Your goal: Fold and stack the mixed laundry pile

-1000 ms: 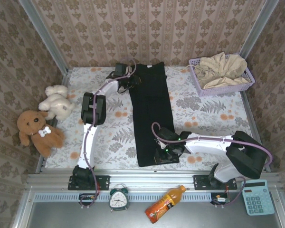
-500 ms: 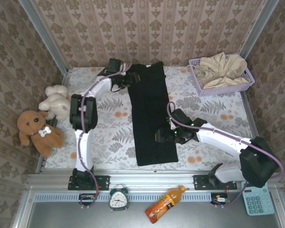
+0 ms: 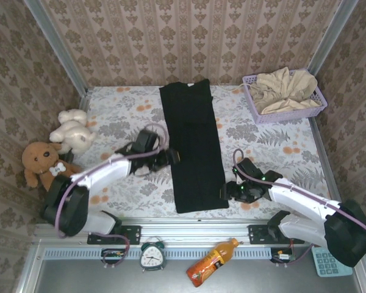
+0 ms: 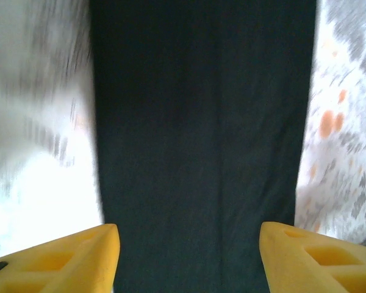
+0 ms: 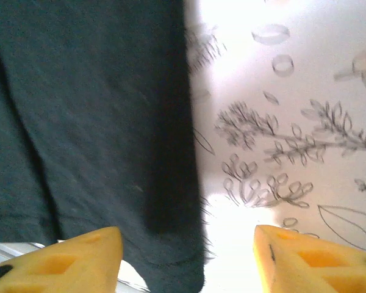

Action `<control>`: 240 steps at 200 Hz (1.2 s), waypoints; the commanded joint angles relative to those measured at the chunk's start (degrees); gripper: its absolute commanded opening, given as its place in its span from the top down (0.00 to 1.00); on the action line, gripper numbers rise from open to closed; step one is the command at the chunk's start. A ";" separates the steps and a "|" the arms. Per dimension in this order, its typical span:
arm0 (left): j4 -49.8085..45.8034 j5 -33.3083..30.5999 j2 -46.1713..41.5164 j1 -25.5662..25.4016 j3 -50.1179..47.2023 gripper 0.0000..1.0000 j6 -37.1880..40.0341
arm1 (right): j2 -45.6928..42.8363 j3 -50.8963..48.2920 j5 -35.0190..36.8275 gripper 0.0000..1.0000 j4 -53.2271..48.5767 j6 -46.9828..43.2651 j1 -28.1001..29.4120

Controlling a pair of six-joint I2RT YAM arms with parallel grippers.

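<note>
I need to grab the black T-shirt's near-end corner [image 3: 179, 210] with my left gripper, opposite my right gripper's corner, to fold the T-shirt's end over evenly.
The black T-shirt [image 3: 192, 146] lies flat as a long narrow strip down the middle of the floral tablecloth [image 3: 262, 143]. My left gripper [image 3: 173, 157] hovers at the strip's left edge, about halfway along. In the left wrist view the gripper [image 4: 189, 259] is open, its yellow fingers [image 4: 67, 259] wide apart over the dark cloth [image 4: 201, 122]. My right gripper [image 3: 225, 191] sits just right of the strip's near end. It is open [image 5: 188, 259] above the shirt's corner [image 5: 91, 110] and bare tablecloth. The beige-cream garment [image 3: 287, 88] lies crumpled in the basket.
The lavender mesh basket [image 3: 274, 116] stands at the back right corner. A white plush [image 3: 73, 131] and a brown plush [image 3: 49, 168] lie at the left edge. On the near ledge are an alarm clock [image 3: 152, 256], an orange bottle [image 3: 210, 262] and a calculator [image 3: 329, 259].
The left gripper has come back from the shirt's far end to its middle left edge. The right gripper has left the near hem and moved right, off the shirt. Both now stand open.
</note>
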 commanded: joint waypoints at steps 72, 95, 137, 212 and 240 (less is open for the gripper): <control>0.72 -4.24 -16.75 -19.46 -18.50 0.44 -31.16 | 0.89 -2.53 -5.26 0.53 5.20 4.41 4.80; 4.64 -1.93 -12.09 -22.10 -19.33 0.45 -32.80 | 2.21 -1.88 -4.95 0.55 6.07 4.63 5.74; 7.73 -0.34 -9.06 -24.20 -18.62 0.56 -34.51 | 2.86 -2.13 -3.28 0.61 6.36 5.10 6.19; 16.46 2.56 -1.83 -28.70 -17.11 0.66 -36.86 | 2.58 -3.14 -2.42 0.68 6.52 5.42 6.19; 16.87 1.51 -2.14 -28.22 -17.49 0.80 -36.66 | 3.10 -2.84 -2.03 0.75 7.03 5.18 6.18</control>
